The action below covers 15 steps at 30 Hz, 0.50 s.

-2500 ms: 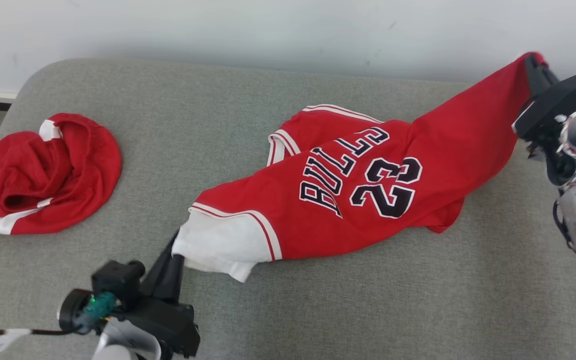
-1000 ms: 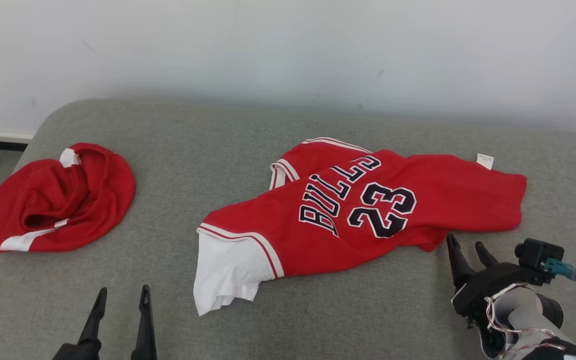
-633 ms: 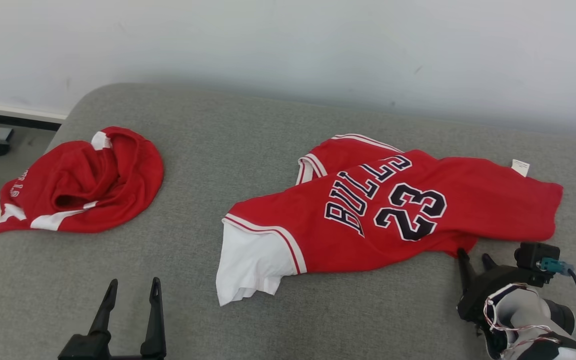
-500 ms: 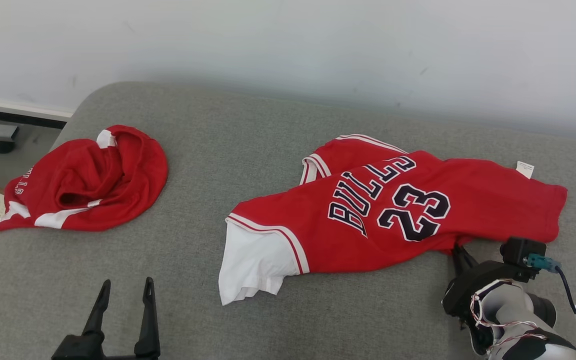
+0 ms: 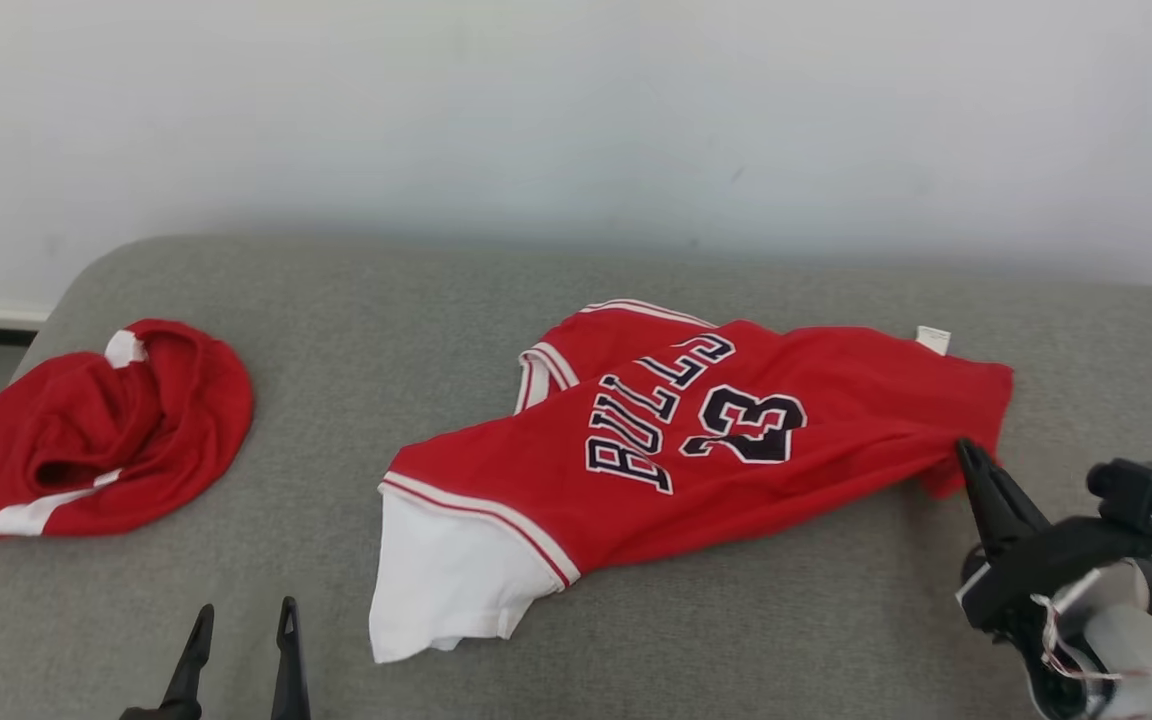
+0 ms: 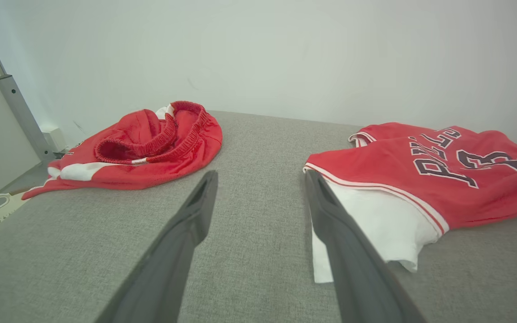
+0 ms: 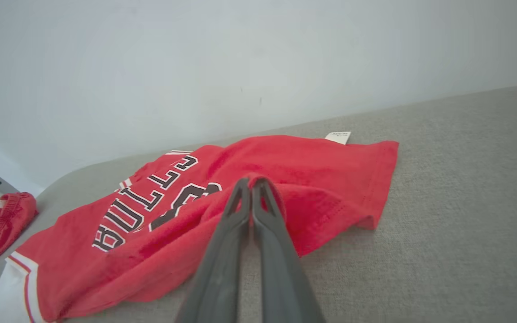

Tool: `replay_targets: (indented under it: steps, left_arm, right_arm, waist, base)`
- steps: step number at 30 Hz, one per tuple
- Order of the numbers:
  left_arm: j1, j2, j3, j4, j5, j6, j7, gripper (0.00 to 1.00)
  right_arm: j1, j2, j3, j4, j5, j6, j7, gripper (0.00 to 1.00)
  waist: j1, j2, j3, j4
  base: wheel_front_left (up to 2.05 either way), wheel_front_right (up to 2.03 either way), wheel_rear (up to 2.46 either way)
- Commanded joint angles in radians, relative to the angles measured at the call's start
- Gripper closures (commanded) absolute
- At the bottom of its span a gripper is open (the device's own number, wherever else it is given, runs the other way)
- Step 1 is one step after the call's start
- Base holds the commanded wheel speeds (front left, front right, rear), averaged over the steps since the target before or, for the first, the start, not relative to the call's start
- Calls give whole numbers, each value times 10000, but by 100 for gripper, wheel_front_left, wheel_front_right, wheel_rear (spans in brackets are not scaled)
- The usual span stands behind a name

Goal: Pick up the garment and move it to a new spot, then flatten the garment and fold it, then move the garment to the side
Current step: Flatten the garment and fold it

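Observation:
My left gripper pinches the jersey by the edge of its white sleeve next, since the jersey is still bunched up and only my right gripper is holding it.
The garment is a red jersey with dark "BULLS 23" lettering and a white sleeve, lying on the grey cushion right of centre; the left wrist view shows the garment too. My right gripper is shut on the garment's near hem at its right end, lifting a fold of the red cloth between the fingertips. My left gripper stands open near the front edge, left of the white sleeve, with nothing between its fingers.
A second red garment with white stripes lies bunched at the cushion's far left, also the bunched red garment in the left wrist view. A white wall runs behind the cushion. A white tag sticks out at the jersey's far hem.
My right gripper has shut on the jersey's near right hem and raised it, folding that edge over part of the "23". The camera has shifted. The left gripper stays open.

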<state>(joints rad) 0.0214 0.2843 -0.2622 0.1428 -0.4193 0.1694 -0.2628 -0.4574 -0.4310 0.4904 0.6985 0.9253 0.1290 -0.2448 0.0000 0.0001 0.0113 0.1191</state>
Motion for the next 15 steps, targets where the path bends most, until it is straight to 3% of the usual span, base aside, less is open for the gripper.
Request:
replay_targets:
  steps: [1,8,15]
  left_arm:
    - [174,-38,73,5,50,-1,-50,0]
    - [342,-107,226,98,94,-104,-51,0]
    - [450,-174,252,153,152,-138,-51,0]
  right_arm:
    - [389,-288,-87,-438,-69,36,113,100]
    - [2646,-860,-1218,-2995,10,36,1362,100]
    - [5298,-506,-3280,-5644,-925,36,3236,100]
  waist:
    - [0,-1,-256,-412]
    - [0,-1,-345,-698]
    - [0,-1,-247,-821]
  base:
    - [0,0,0]
    - [0,0,0]
    - [0,0,0]
